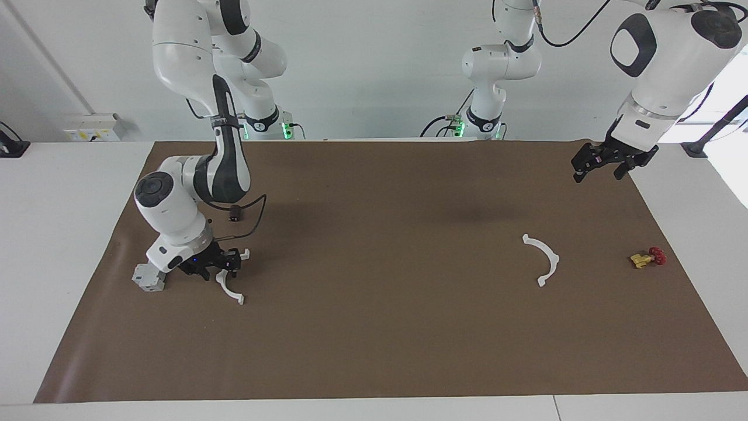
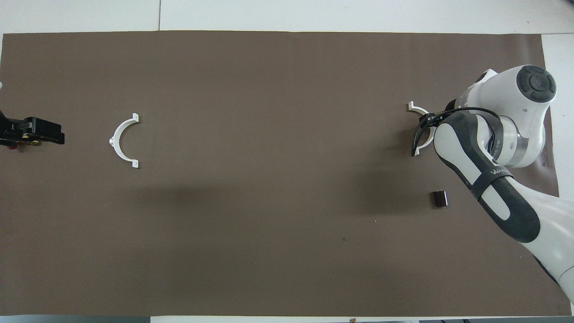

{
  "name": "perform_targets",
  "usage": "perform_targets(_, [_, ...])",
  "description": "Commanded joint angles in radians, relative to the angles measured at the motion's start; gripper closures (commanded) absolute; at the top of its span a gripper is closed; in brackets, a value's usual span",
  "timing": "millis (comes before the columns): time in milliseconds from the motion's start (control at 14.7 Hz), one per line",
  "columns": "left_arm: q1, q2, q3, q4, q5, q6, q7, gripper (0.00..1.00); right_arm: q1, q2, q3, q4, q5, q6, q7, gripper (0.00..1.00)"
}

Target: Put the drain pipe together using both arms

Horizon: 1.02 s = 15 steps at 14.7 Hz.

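Note:
My right gripper next takes hold of the half-ring arc beside it by the arc's curved middle [image 2: 433,128], to join the two arcs into a ring.
The drain pipe lies as two separate white half-ring arcs on the brown mat. One arc [image 1: 225,286] lies toward the right arm's end; part of it shows beside the arm in the overhead view [image 2: 418,109]. My right gripper [image 1: 217,270] is closing and down low at this arc's curved middle; I cannot tell whether it touches. The other arc [image 1: 549,260] lies alone toward the left arm's end and shows in the overhead view [image 2: 117,141]. My left gripper [image 1: 600,169] is open and empty, raised over the mat's edge at the left arm's end; it also shows in the overhead view [image 2: 32,133].
A grey blocky box [image 1: 147,278] sits beside the right gripper, toward the mat's edge. A small dark block [image 1: 235,217] lies nearer to the robots than the right gripper's arc. A yellow-and-red valve [image 1: 647,257] lies beside the lone arc, toward the left arm's end.

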<state>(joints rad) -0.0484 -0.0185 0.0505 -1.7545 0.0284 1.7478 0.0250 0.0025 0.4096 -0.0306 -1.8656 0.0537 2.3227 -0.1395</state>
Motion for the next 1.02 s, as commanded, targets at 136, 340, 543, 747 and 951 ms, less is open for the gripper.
perform_targets(136, [-0.007, 0.017, 0.003, -0.138, 0.002, 0.188, 0.001, 0.00, -0.010, 0.015, 0.006, -0.014, 0.018, 0.046, -0.034, 0.47])
perform_targets(340, [0.005, 0.113, 0.003, -0.158, 0.001, 0.342, 0.001, 0.00, -0.009, 0.015, 0.006, -0.015, 0.018, 0.044, -0.034, 0.69])
perform_targets(543, [0.005, 0.196, 0.003, -0.167, 0.002, 0.439, 0.003, 0.00, 0.001, 0.015, 0.008, 0.014, 0.017, 0.006, -0.029, 0.89])
perform_targets(747, [0.016, 0.241, 0.003, -0.224, 0.002, 0.577, 0.009, 0.00, 0.094, 0.056, 0.008, 0.222, 0.011, -0.190, 0.079, 0.92])
perform_targets(951, [0.031, 0.271, 0.003, -0.246, 0.002, 0.621, 0.038, 0.00, 0.267, 0.107, 0.008, 0.391, -0.032, -0.319, 0.302, 0.92])
